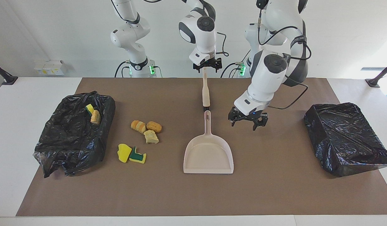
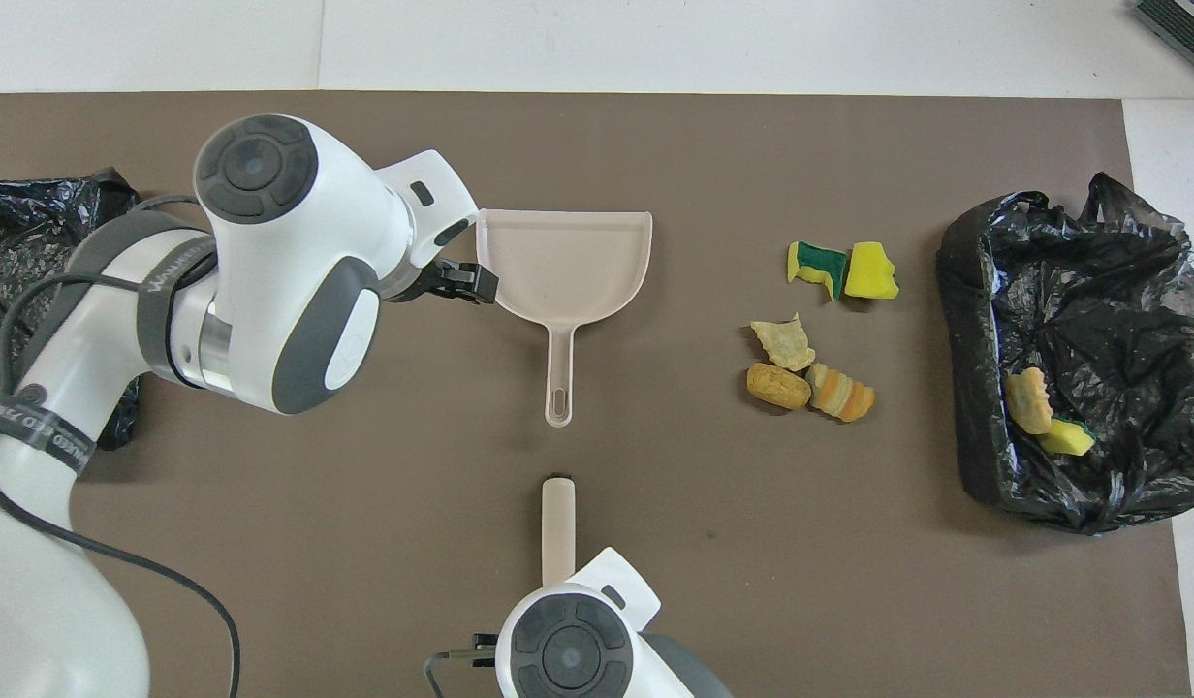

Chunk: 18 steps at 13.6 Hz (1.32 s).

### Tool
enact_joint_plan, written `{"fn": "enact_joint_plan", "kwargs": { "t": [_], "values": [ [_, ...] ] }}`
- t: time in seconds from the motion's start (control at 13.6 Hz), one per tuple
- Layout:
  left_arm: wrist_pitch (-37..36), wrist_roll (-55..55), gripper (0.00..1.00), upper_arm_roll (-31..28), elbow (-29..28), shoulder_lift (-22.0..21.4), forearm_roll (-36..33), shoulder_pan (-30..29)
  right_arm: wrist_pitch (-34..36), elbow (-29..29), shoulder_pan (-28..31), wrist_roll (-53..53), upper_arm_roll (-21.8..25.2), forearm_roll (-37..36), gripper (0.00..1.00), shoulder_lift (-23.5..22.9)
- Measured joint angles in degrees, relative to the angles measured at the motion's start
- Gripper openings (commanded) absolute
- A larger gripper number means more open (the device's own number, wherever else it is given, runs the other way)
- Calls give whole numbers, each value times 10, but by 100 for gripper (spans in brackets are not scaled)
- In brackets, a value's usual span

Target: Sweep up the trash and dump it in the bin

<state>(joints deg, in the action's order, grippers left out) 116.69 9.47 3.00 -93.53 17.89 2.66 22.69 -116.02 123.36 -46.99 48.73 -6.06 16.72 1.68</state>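
Observation:
The left gripper needs to grab the dustpan (image 2: 563, 262) next, and it should take it by its narrow handle (image 2: 559, 378), since the dustpan's flat pan is far wider than the left gripper's fingers can span.
Several trash scraps lie loose on the mat: bread chunks (image 1: 146, 126) (image 2: 810, 383) and yellow-green sponge pieces (image 1: 131, 154) (image 2: 842, 270). Two more scraps (image 1: 93, 113) (image 2: 1043, 417) lie in the black-bagged bin (image 1: 71, 138) (image 2: 1072, 291) at the right arm's end. The beige dustpan (image 1: 208, 155) (image 2: 563, 262) lies flat mid-table, handle toward the robots. My right gripper (image 1: 207, 66) is raised over the table's robot-side edge, open and empty above a beige stick handle (image 1: 206, 91) (image 2: 558, 528) that lies pointing toward the dustpan's handle. My left gripper (image 1: 248, 124) (image 2: 466, 283) is open and empty, raised beside the dustpan.
A second black-bagged bin (image 1: 346, 138) (image 2: 35, 223) stands at the left arm's end, with nothing showing in it. The brown mat (image 1: 275, 188) covers the table. The left arm's body hides part of the mat and that bin in the overhead view.

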Motion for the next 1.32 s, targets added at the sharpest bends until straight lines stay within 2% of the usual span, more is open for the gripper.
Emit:
{"fn": "enact_joint_plan", "kwargs": {
  "t": [0.15, 0.37, 0.59, 0.66, 0.81, 0.88, 0.96, 1.03, 1.1, 1.18, 1.25, 1.32],
  "values": [
    [41, 39, 100, 0, -22, 8, 0, 32, -41, 34, -18, 0, 1, 1, 100, -3],
    [61, 95, 100, 0, -51, 15, 0, 74, -124, 81, -62, 10, 0, 2, 100, -29],
    [89, 138, 100, 0, -81, 15, 0, 101, -129, 84, -67, 11, 2, 2, 100, -37],
    [97, 152, 98, 0, -86, 15, 0, 106, -128, 84, -67, 11, 3, 2, 94, -36],
    [111, 180, 76, 0, -91, 15, 0, 114, -128, 84, -67, 11, 4, 2, 76, -36],
    [111, 187, 65, 0, -92, 16, 0, 115, -128, 84, -66, 11, 4, 1, 63, -36],
    [111, 190, 54, 0, -93, 16, 0, 115, -128, 83, -66, 11, 5, 0, 49, -36],
    [110, 191, 53, 0, -94, 16, 0, 115, -128, 82, -65, 11, 6, -2, 31, -37],
    [110, 191, 53, 0, -98, 16, 0, 115, -128, 79, -65, 11, 7, -7, 5, -37],
    [110, 191, 53, 0, -103, 16, 0, 116, -128, 77, -64, 10, 7, -15, 0, -38],
    [110, 191, 53, 1, -107, 16, 0, 119, -128, 76, -63, 10, 7, -24, 0, -38],
    [110, 192, 42, 1, -111, 16, 0, 122, -128, 75, -60, 9, 7, -27, 0, -39]
  ]
}}
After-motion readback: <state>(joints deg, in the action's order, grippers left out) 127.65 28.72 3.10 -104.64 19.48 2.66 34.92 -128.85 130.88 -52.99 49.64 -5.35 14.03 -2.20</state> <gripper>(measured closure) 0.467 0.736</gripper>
